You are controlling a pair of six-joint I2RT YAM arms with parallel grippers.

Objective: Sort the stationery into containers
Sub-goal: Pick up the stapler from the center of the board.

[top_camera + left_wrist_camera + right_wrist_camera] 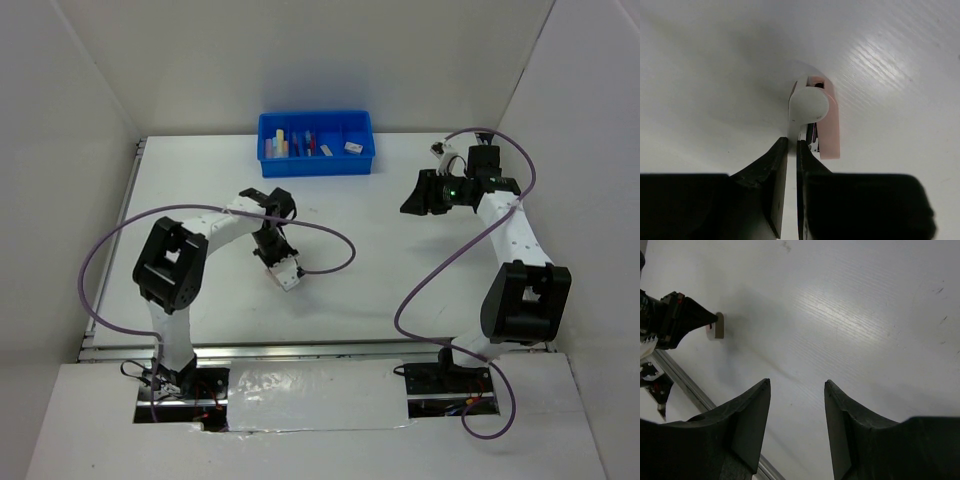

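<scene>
The small white and pink item would come up if I lifted my left gripper now, because both fingers pinch its thin white edge [283,268] [793,140].
The blue four-compartment tray [318,165] stands at the back of the table. It holds a pale yellow bar [281,142], thin pens [308,142] and a small white eraser [353,147]. My left gripper [279,262] is low over the table's middle left, its jaws nearly closed on the thin white edge of a small white and pink item [289,278]. In the left wrist view that item [829,125] sticks out past the gripper [792,141], with a round white end. My right gripper [412,196] is open and empty, to the right of the tray; it also shows in the right wrist view [797,382].
White walls close the table in at the back and both sides. A purple cable [335,262] loops in the air over the left arm. In the right wrist view the left gripper [675,320] shows at the far left with the item [716,326].
</scene>
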